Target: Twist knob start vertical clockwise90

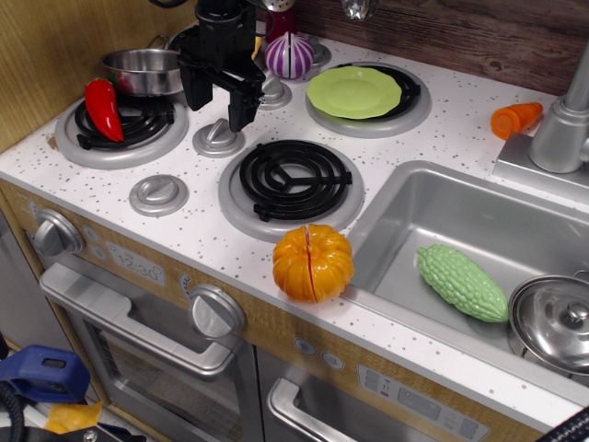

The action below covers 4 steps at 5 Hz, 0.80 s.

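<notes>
Next, my gripper grabs the vertical grey knob by its raised fin [220, 132] and twists the knob clockwise by a quarter turn.
The knob [218, 137] is a small matte grey dial with a raised fin, on the white stovetop between the left burner and the front burner. My black gripper [219, 114] hangs directly above it, open, with one finger on each side of the knob and the tips just above its disc. It holds nothing. A second similar grey dial [273, 92] sits just behind the gripper, partly hidden. A flatter grey dial [158, 194] lies nearer the front edge.
A red pepper [103, 108] lies on the left burner [83, 140], with a steel pot [143, 71] behind it. A purple vegetable [289, 55], a green plate [354, 92], the front burner [290, 180], an orange pumpkin [313, 262], the sink [414, 207] and chrome dials [215, 311] surround the spot.
</notes>
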Motion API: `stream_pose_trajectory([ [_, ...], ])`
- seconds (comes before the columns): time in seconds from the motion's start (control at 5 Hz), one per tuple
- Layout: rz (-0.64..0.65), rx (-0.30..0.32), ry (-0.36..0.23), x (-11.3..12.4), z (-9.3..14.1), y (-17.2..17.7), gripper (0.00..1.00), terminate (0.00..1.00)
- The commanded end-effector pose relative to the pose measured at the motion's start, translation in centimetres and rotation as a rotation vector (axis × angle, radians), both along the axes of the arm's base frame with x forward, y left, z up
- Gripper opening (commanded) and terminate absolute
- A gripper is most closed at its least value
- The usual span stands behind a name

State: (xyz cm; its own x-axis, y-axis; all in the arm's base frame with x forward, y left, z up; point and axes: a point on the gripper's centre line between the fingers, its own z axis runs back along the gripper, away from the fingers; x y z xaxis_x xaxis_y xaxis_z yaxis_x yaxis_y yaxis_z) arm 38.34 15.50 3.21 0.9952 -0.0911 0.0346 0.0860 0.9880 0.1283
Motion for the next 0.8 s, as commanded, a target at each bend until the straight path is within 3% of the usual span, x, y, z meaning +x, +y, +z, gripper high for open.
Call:
stream_pose_trajectory([
  [0.0,0.0,0.0,0.0,0.0,0.0,0.0,1.0,0.0],
  [0.4,-0.036,-0.005,-0.014,0.28,-0.07,0.5,1.0,0.0],
  [0.6,-0.036,0.022,-0.021,0.01,0.31,0.75,1.0,0.0],
])
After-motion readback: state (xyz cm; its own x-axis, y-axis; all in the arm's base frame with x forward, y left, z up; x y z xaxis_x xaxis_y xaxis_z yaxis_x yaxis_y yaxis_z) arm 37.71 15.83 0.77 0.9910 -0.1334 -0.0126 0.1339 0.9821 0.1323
